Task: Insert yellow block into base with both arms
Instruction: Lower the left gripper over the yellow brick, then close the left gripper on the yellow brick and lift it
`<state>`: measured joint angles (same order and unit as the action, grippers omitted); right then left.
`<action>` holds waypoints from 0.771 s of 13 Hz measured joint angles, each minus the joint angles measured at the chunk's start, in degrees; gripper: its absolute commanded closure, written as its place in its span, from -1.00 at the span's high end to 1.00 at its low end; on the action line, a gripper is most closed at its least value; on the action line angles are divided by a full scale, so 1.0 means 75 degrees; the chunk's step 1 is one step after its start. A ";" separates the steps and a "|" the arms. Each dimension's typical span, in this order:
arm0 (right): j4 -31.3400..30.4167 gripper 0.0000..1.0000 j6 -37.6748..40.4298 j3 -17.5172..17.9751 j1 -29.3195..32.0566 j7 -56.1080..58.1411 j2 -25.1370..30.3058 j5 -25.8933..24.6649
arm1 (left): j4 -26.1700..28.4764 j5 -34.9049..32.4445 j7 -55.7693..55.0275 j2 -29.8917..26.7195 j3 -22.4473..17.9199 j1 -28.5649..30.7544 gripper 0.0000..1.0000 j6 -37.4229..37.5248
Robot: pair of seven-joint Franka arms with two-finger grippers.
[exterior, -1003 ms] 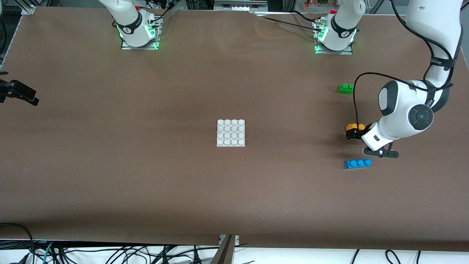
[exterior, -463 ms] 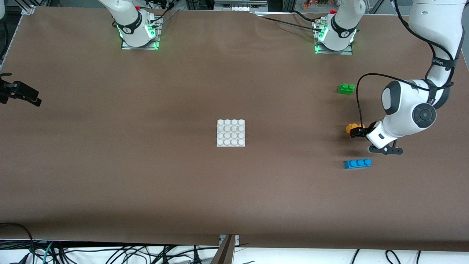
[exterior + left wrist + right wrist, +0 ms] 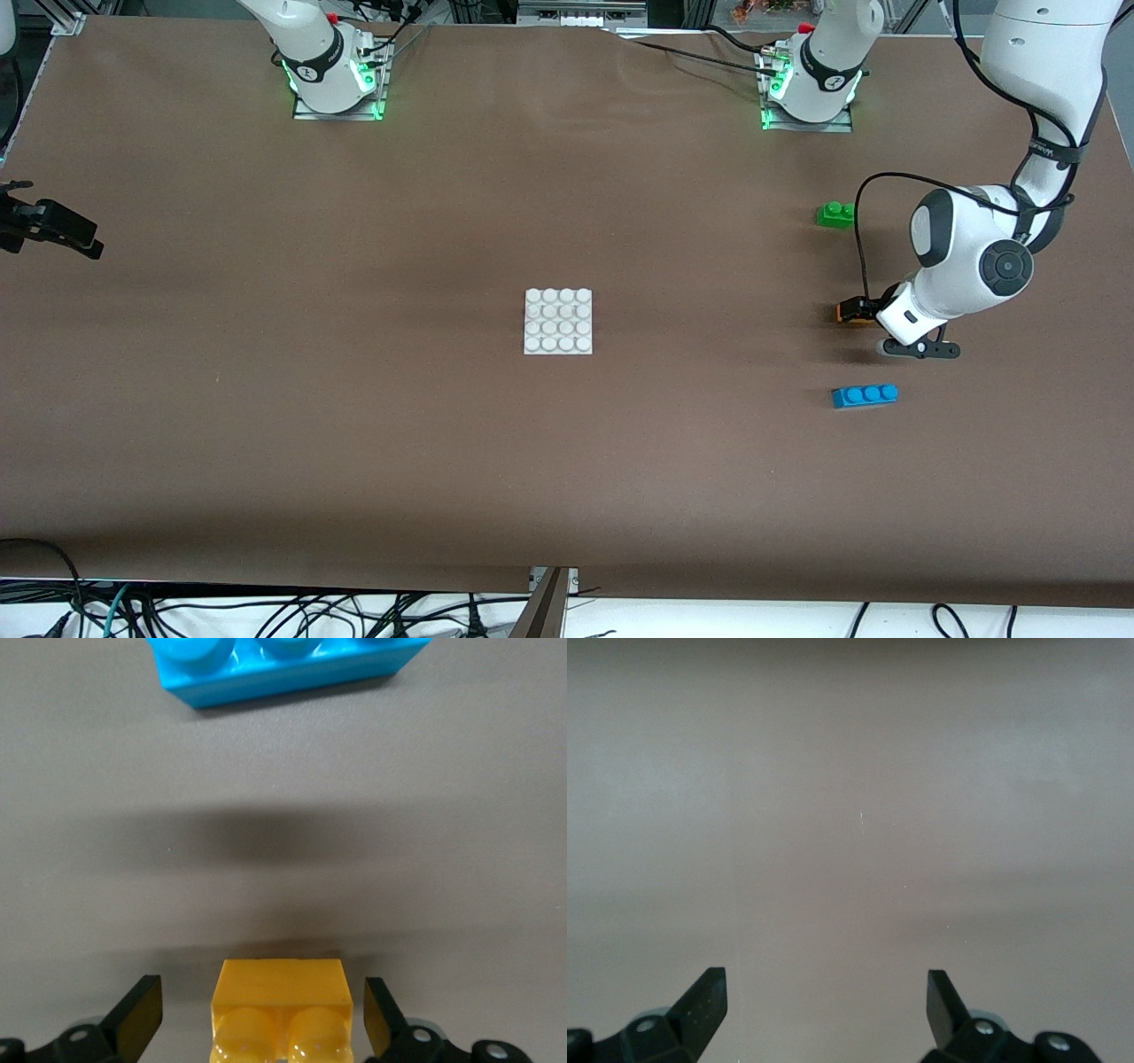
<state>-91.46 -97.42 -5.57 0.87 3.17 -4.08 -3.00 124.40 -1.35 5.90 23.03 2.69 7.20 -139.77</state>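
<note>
The yellow block has my fingers on either side of it in the left wrist view. My left gripper needs to close. Closing now would hold the block.
The yellow block (image 3: pixel 846 311) lies on the table toward the left arm's end, mostly covered by my left gripper (image 3: pixel 858 312). In the left wrist view the block (image 3: pixel 282 1005) sits between the open jaws of my left gripper (image 3: pixel 259 1001), with a gap on each side. The white studded base (image 3: pixel 558 321) lies flat at the table's middle. My right gripper (image 3: pixel 78 237) waits open and empty over bare table at the right arm's end; the right wrist view shows its gripper (image 3: pixel 824 997) with only table under it.
A blue three-stud brick (image 3: pixel 865 395) lies nearer to the front camera than the yellow block, and shows in the left wrist view (image 3: pixel 283 669). A green two-stud brick (image 3: pixel 835 214) lies farther from the camera, near the left arm's elbow.
My left gripper has come down over the yellow block and now straddles it, hiding most of it in the front view. The right gripper has hardly moved.
</note>
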 measured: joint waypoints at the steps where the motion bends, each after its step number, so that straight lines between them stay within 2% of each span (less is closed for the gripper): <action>1: 0.0000 1.00 0.0000 0.0000 0.0000 0.0000 -0.0001 0.0000 | 0.0104 0.0000 0.0000 -0.0004 0.0000 0.0011 1.00 -0.0148; 4: 0.0000 1.00 0.0000 0.0001 0.0000 0.0000 -0.0012 0.0000 | 0.0257 0.0000 0.0000 -0.0005 0.0000 0.0013 0.98 -0.0348; 6: 0.0000 1.00 0.0000 0.0001 0.0000 0.0000 -0.0048 0.0000 | 0.0258 0.0000 0.0000 -0.0016 0.0003 0.0013 0.79 -0.0363; 10: 0.0001 1.00 -0.0002 0.0001 0.0000 -0.0001 -0.0111 0.0000 | 0.0258 0.0000 0.0000 -0.0041 0.0032 0.0013 -0.17 -0.0376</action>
<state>-91.46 -97.43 -5.56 0.87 3.16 -4.92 -3.00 126.33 -1.35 5.90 22.72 2.93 7.29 -142.59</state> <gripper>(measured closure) 0.000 0.269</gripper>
